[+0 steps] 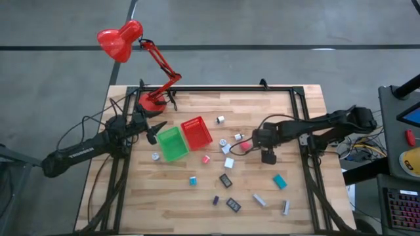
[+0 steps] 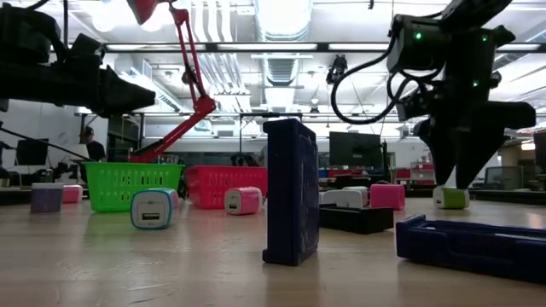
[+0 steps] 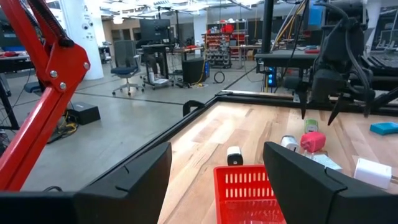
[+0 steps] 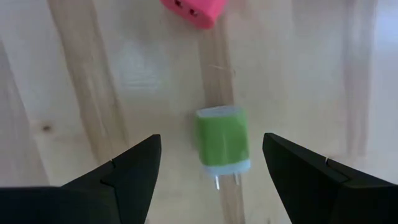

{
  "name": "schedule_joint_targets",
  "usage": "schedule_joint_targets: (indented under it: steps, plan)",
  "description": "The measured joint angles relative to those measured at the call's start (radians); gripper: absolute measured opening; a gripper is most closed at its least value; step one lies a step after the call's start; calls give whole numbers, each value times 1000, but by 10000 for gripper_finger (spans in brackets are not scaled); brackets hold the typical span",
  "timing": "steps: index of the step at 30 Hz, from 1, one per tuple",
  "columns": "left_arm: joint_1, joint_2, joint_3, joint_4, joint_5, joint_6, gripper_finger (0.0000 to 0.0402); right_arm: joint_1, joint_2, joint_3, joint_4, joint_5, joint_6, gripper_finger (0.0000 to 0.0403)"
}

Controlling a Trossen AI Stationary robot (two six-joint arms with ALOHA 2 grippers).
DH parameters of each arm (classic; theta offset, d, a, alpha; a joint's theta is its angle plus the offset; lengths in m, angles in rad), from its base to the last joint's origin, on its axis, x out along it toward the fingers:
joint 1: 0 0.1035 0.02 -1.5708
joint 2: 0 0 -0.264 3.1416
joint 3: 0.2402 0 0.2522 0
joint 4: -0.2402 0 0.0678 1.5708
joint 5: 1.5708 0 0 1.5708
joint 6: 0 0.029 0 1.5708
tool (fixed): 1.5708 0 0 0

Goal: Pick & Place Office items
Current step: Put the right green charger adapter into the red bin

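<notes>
I need to place the green charger plug into a bin, so I should pick it up by its body (image 4: 222,137) with my right gripper next.
The office items lie scattered on the wooden table (image 1: 302,216): small white, pink, red, teal, black and grey pieces. A green-and-white charger plug (image 4: 222,144) lies flat on the wood, its prongs toward my right gripper. My right gripper (image 4: 211,140) hangs open straight above it, pointing down, one finger on either side and clear of it. A pink block (image 4: 193,11) lies just beyond the plug. In the low view the green plug (image 2: 450,198) sits under the right gripper (image 2: 457,175). My left gripper (image 1: 156,131) waits open beside the green bin (image 1: 172,144).
A red bin (image 1: 197,132) adjoins the green bin at centre left. A red desk lamp (image 1: 120,40) stands on its base at the far left corner. A dark blue case (image 2: 292,192) stands upright near the front. Black and grey pieces lie toward the near edge.
</notes>
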Motion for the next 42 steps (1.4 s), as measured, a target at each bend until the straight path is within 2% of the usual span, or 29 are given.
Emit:
schedule_joint_targets:
  steps: [8, 14, 20, 34, 42]
  plan:
    - [0, 2, 0, -3, 0, 0, 257, -44, 47, -50, 93, -70, -21, 276]
    - [0, 2, 0, -3, 0, 0, 257, -56, 50, -62, 115, -70, -22, 266]
    - [0, 2, 0, -3, 0, 0, 257, -56, 51, -65, 121, -68, -38, 234]
    - [0, 2, 0, -3, 0, 0, 257, -55, 52, -75, 124, -69, -32, 130]
    - [0, 2, 0, -3, 0, 0, 257, -55, 52, -75, 128, -67, -31, 131]
